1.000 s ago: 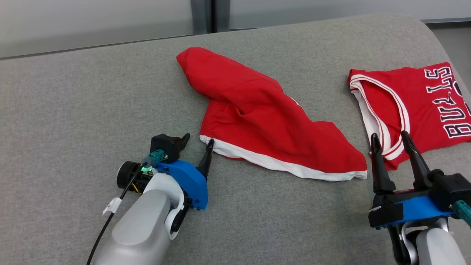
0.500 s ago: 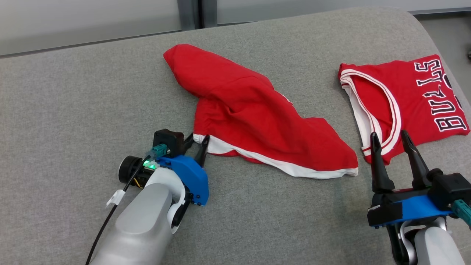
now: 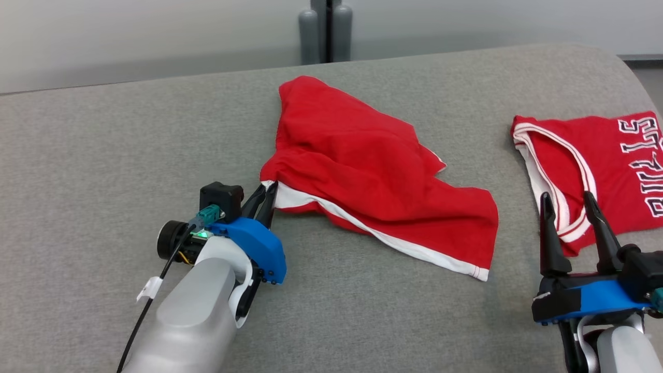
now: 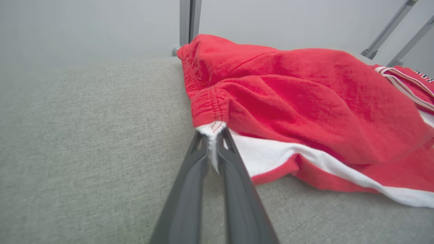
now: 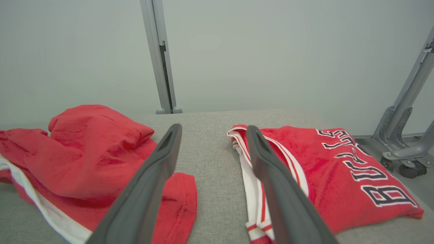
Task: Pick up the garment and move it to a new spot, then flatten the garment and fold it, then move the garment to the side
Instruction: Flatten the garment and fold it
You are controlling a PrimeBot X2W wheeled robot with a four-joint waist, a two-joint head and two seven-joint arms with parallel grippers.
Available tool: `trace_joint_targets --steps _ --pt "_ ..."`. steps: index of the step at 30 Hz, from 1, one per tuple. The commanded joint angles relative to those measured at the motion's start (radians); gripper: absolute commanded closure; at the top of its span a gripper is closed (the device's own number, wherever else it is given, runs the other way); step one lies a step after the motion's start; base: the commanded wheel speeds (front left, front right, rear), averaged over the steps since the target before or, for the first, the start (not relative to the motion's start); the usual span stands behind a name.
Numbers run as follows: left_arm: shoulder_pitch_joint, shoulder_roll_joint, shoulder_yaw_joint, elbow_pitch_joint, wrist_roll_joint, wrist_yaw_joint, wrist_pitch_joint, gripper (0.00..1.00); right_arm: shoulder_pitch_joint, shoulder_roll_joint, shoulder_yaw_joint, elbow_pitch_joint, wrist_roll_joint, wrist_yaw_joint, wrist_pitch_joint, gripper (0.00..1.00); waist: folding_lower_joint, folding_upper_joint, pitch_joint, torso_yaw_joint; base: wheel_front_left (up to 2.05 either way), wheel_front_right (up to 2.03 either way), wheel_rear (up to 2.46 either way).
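My right gripper grabs the stitched leg hem's corner (image 3: 482, 267) next, to flatten and fold the red shorts (image 3: 373, 171).
A crumpled pair of red shorts (image 3: 373, 171) with a white side stripe lies across the middle of the grey cushion (image 3: 103, 155). My left gripper (image 3: 265, 194) is shut on the shorts' near-left white corner, lifting it off the cushion; the left wrist view shows the white hem (image 4: 212, 130) pinched between the fingers (image 4: 190, 189) under the bunched shorts (image 4: 305, 95). My right gripper (image 3: 567, 210) stands open at the lower right with nothing between its fingers, apart from the shorts (image 5: 84, 152).
A folded red jersey (image 3: 601, 160) with white trim and black lettering lies at the cushion's right end, just beyond my right gripper; it lies flat (image 5: 339, 166) in the right wrist view. Grey posts (image 3: 323, 31) stand behind the cushion. A wheeled metal frame (image 5: 403, 135) stands past the right end.
My left gripper has shut on the shorts' white corner and pulled it up and left, bunching the cloth. The head camera has shifted. The right gripper stays open.
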Motion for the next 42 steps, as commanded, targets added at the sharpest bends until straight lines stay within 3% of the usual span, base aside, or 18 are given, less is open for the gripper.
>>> trace_joint_targets --steps 1,14,24,25,26,27,28,30,42 --pt "0.017 0.009 0.008 -0.006 -0.003 0.006 -0.009 1.0 0.015 -0.003 -0.008 0.0 -0.01 0.0 -0.003 0.0 0.0001 -0.0001 -0.009 0.026 0.0 0.0 0.0" --pt "0.215 0.011 0.068 -0.126 -0.023 0.036 -0.019 1.0 0.065 -0.004 -0.093 0.006 -0.052 0.0 0.029 0.0 0.0001 -0.0001 -0.096 0.186 0.0 0.0 0.0" --pt "0.33 0.007 0.114 -0.184 -0.024 0.05 -0.019 1.0 0.078 -0.004 -0.068 0.006 -0.059 0.0 0.047 0.0 0.0001 -0.0001 -0.122 0.207 0.0 0.0 0.0" --pt "0.339 0.007 0.119 -0.188 -0.022 0.052 -0.019 0.83 0.08 -0.004 -0.064 0.007 -0.058 0.0 0.048 0.0 0.0001 -0.0001 -0.123 0.206 0.0 0.0 0.0" --pt "0.339 0.007 0.119 -0.188 -0.022 0.052 -0.019 0.83 0.08 -0.004 -0.064 0.007 -0.058 0.0 0.048 0.0 0.0001 -0.0001 -0.123 0.206 0.0 0.0 0.0" --pt "0.346 0.007 0.121 -0.191 -0.019 0.053 -0.019 0.64 0.081 -0.004 -0.06 0.009 -0.057 0.0 0.049 0.0 0.0001 -0.0001 -0.125 0.205 0.0 0.0 0.0" --pt "0.353 0.006 0.124 -0.194 -0.016 0.053 -0.019 0.22 0.083 -0.004 -0.055 0.012 -0.056 0.0 0.05 0.0 0.0001 -0.0001 -0.128 0.203 0.0 0.0 0.0" --pt "0.36 0.005 0.136 -0.204 -0.013 0.056 -0.019 0.0 0.086 -0.004 -0.048 0.017 -0.053 0.0 0.051 0.0 0.0001 -0.0001 -0.136 0.199 0.0 0.0 0.0" --pt "0.426 0.052 0.264 -0.377 0.075 0.078 -0.019 0.0 0.103 -0.004 -0.002 0.031 -0.047 0.0 0.046 0.0 0.0001 -0.0001 -0.218 0.184 0.0 0.0 0.0"
